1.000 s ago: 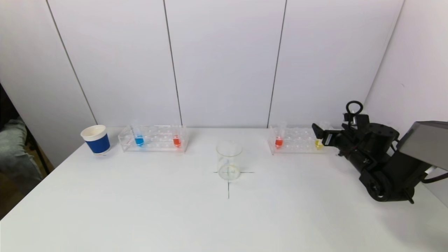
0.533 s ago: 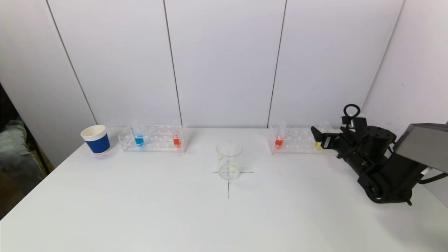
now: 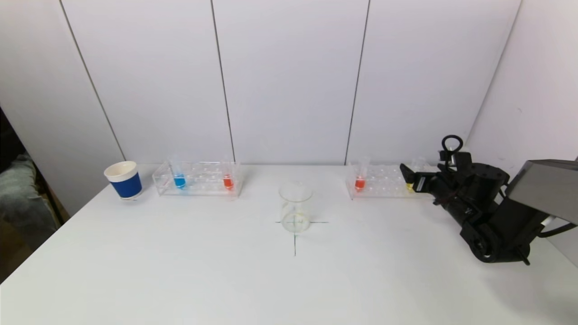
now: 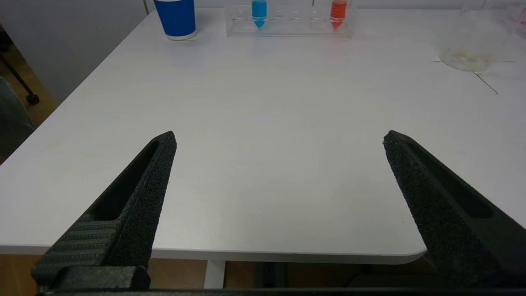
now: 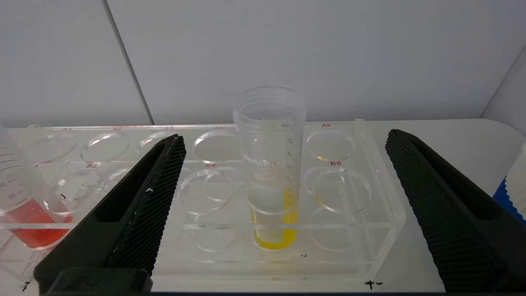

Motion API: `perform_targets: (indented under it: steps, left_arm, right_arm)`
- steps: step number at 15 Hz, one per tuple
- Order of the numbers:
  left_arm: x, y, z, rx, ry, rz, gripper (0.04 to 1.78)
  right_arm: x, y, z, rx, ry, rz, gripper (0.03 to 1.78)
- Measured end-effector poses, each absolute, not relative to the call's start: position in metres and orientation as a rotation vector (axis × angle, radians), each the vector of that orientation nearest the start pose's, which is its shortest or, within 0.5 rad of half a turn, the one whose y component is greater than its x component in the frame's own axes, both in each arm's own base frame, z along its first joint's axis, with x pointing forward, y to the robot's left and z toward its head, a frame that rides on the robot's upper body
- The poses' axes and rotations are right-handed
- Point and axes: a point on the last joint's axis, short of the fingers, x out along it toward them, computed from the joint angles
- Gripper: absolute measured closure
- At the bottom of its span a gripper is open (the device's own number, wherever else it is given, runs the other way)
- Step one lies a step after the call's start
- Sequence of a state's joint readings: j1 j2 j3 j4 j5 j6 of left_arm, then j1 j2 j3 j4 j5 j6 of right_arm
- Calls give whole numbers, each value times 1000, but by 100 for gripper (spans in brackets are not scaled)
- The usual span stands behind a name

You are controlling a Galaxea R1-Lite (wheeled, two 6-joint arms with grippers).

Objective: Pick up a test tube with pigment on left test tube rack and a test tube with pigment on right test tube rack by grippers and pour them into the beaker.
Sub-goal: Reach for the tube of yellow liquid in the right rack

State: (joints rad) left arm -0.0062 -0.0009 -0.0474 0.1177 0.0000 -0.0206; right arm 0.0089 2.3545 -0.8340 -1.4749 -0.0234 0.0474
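Observation:
I need to grip the yellow test tube next by the bare upper part below its rim [image 3: 418,164] with my right gripper, as the rack surrounds its lower half.
The left rack [image 3: 198,178] holds a blue tube [image 3: 179,180] and a red tube [image 3: 228,181]. The right rack [image 3: 384,180] holds a red tube [image 3: 360,182] and a yellow tube [image 3: 410,185]. The empty glass beaker [image 3: 295,206] stands on the cross mark at the table's middle. My right gripper [image 3: 408,178] is open at the right rack's near side; in the right wrist view the yellow tube [image 5: 269,164] stands upright in the rack [image 5: 370,213] between the spread fingers [image 5: 156,189], untouched. My left gripper [image 4: 279,139] is open and empty over the table's near edge, out of the head view.
A blue paper cup [image 3: 123,179] stands left of the left rack; it also shows in the left wrist view [image 4: 177,18]. White wall panels close the back and right side. A dark chair part shows beyond the table's left edge.
My right gripper has moved a little down at the right rack, staying open around the yellow tube. Nothing else has moved.

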Motion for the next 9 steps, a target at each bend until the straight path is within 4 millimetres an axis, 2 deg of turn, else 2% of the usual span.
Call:
perform_targets:
  steps: [9]
  left_arm:
    - [-27, 0, 76, -21, 69, -5, 6]
  right_arm:
    - [403, 4, 37, 47, 23, -12, 4]
